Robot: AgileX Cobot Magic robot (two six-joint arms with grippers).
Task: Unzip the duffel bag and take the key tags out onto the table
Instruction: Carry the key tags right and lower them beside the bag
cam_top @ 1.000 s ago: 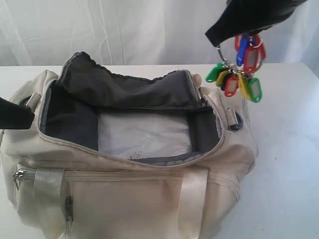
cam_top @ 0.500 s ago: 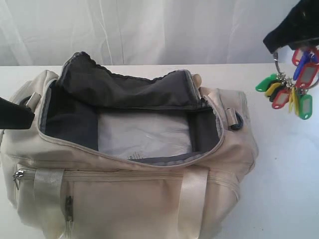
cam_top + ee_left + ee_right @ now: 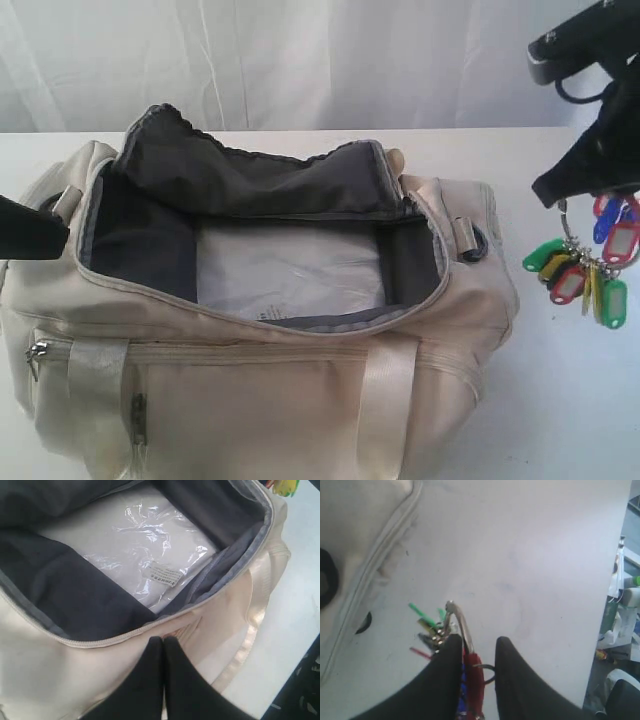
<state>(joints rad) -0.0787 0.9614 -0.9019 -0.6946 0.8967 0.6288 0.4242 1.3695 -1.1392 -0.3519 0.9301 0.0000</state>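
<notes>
The key tags are still hanging above the tabletop beside the bag (image 3: 250,390), so my right gripper has to keep hold of them and lower them about 16 cm before it lets go.
The cream duffel bag (image 3: 250,390) lies unzipped on the white table (image 3: 570,400), its dark grey lining showing. To the right of the bag my right gripper (image 3: 590,192) hangs above the table, shut on the key tags (image 3: 585,275). The bunch of green, yellow, red and blue tags dangles from it on a ring. In the right wrist view a red tag of the key tags (image 3: 472,675) sits between the fingers of the right gripper (image 3: 479,642). My left gripper (image 3: 162,640) is shut, tips in the air above the bag; it shows as a black shape, the left gripper (image 3: 25,228), at the bag's left end.
A flat white packet in clear plastic (image 3: 290,270) lies on the bag's floor. A dark metal ring (image 3: 472,243) sits at the bag's right end. Bare tabletop (image 3: 530,555) spreads below the tags; the table's edge (image 3: 615,580) has clutter beyond it. White curtain behind.
My right gripper has carried the key tags rightward and downward, from above the bag's right end to beside the bag over the table. The left gripper and the bag have not moved.
</notes>
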